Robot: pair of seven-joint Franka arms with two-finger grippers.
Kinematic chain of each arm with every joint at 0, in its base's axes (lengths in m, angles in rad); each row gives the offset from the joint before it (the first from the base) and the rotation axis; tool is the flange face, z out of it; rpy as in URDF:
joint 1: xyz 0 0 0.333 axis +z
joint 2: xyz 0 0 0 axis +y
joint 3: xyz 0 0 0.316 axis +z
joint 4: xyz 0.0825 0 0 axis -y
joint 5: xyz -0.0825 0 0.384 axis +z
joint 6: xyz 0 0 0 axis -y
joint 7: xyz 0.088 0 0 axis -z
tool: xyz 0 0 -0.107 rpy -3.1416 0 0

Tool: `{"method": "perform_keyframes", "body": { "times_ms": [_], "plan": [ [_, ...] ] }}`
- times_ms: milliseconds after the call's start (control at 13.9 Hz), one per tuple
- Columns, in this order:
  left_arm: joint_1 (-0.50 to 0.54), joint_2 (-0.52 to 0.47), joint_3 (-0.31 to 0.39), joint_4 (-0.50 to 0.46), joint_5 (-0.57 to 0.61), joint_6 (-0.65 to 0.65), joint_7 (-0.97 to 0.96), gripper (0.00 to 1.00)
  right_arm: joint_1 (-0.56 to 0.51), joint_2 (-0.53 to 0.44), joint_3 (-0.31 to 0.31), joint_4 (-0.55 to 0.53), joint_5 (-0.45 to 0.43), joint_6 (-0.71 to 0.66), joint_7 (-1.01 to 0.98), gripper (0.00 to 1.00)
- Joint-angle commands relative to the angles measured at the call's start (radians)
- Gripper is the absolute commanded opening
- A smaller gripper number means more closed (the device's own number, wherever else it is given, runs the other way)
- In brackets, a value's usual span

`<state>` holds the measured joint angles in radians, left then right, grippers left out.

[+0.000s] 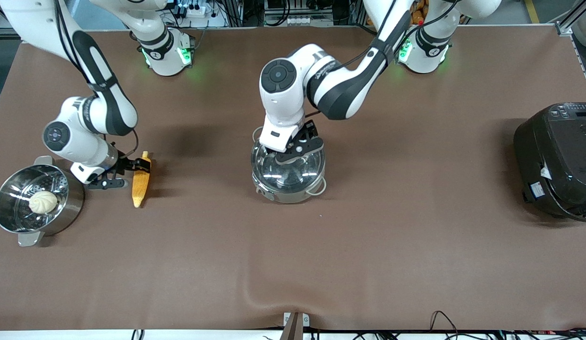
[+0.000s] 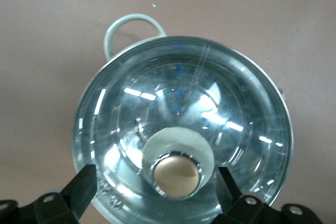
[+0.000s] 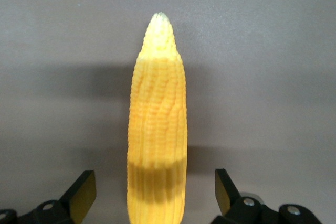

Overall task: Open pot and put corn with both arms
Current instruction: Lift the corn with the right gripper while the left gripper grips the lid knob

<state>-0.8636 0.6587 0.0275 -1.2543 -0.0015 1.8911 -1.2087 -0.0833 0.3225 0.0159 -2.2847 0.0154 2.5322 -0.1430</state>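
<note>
My left gripper needs to go lower before it closes on the copper knob [image 2: 177, 176] of the glass lid [image 2: 178, 85]. Its fingers are still above the knob.
The steel pot [image 1: 289, 191] with wire loop handles stands mid-table, its glass lid [image 1: 288, 170] on it. My left gripper [image 1: 295, 148] is open right over the lid. In the left wrist view [image 2: 155, 181] its fingers [image 2: 81, 188] stand on either side of the copper knob [image 2: 176, 176], apart from it. The yellow corn [image 1: 141, 184] lies on the table toward the right arm's end. My right gripper [image 1: 139, 165] is open over the corn's thick end. In the right wrist view [image 3: 155, 184] its fingers [image 3: 84, 191] straddle the corn [image 3: 157, 124] without touching it.
A steel pot with tab handles and a perforated insert [image 1: 19, 208] holds a cream bun [image 1: 43, 202], close beside the right arm's wrist. A big black cooker [image 1: 557, 160] stands at the left arm's end. The brown cloth has a fold [image 1: 274, 295] near the front edge.
</note>
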Motion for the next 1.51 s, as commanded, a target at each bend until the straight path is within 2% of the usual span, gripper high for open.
{"method": "perform_keyframes", "body": {
  "times_ms": [0, 144, 288, 432, 576, 791, 863, 1007, 1151, 1295, 1367, 1439],
  "plan": [
    [-0.009, 0.029, 0.012, 0.042, -0.005, 0.025, -0.023, 1.0, 0.003, 0.038, -0.001, 0.022, -0.014, 0.025, -0.006, 1.0],
    [-0.012, 0.029, 0.009, 0.042, -0.005, 0.037, -0.025, 1.0, 0.002, 0.052, -0.001, 0.02, -0.014, 0.048, -0.004, 0.94],
    [-0.017, 0.029, 0.014, 0.039, -0.005, 0.037, -0.025, 1.0, 0.003, 0.059, -0.001, 0.022, -0.012, 0.046, 0.002, 0.69],
    [-0.017, 0.033, 0.014, 0.035, -0.006, 0.028, -0.025, 1.0, 0.002, 0.061, -0.001, 0.022, -0.012, 0.046, 0.002, 0.61],
    [-0.018, 0.041, 0.012, 0.033, -0.008, 0.025, -0.025, 0.98, 0.007, 0.061, -0.001, 0.024, -0.012, 0.04, 0.002, 0.45],
    [-0.022, 0.045, 0.009, 0.026, -0.014, 0.022, -0.025, 0.94, 0.005, 0.035, 0.001, 0.045, -0.012, -0.002, -0.003, 0.32],
    [-0.022, 0.045, 0.009, 0.024, -0.018, 0.019, -0.025, 0.92, 0.005, 0.023, 0.001, 0.068, -0.012, -0.036, -0.003, 0.21],
    [-0.023, 0.052, 0.011, 0.024, -0.025, 0.008, -0.025, 0.81, 0.008, -0.005, 0.004, 0.15, -0.012, -0.178, 0.003, 0.19],
    [-0.025, 0.056, 0.011, 0.024, -0.029, 0.008, -0.025, 0.76, 0.013, -0.008, 0.004, 0.274, -0.003, -0.381, 0.002, 0.2],
    [-0.023, 0.056, 0.009, 0.024, -0.031, 0.008, -0.026, 0.68, 0.022, -0.008, 0.004, 0.371, 0.001, -0.508, 0.008, 0.2],
    [-0.023, 0.056, 0.009, 0.024, -0.031, 0.008, -0.032, 0.61, 0.023, -0.008, 0.004, 0.399, 0.003, -0.539, 0.011, 0.21],
    [-0.023, 0.056, 0.009, 0.024, -0.029, 0.006, -0.034, 0.47, 0.03, -0.008, 0.006, 0.418, 0.005, -0.549, 0.013, 0.22]
  ]
}}
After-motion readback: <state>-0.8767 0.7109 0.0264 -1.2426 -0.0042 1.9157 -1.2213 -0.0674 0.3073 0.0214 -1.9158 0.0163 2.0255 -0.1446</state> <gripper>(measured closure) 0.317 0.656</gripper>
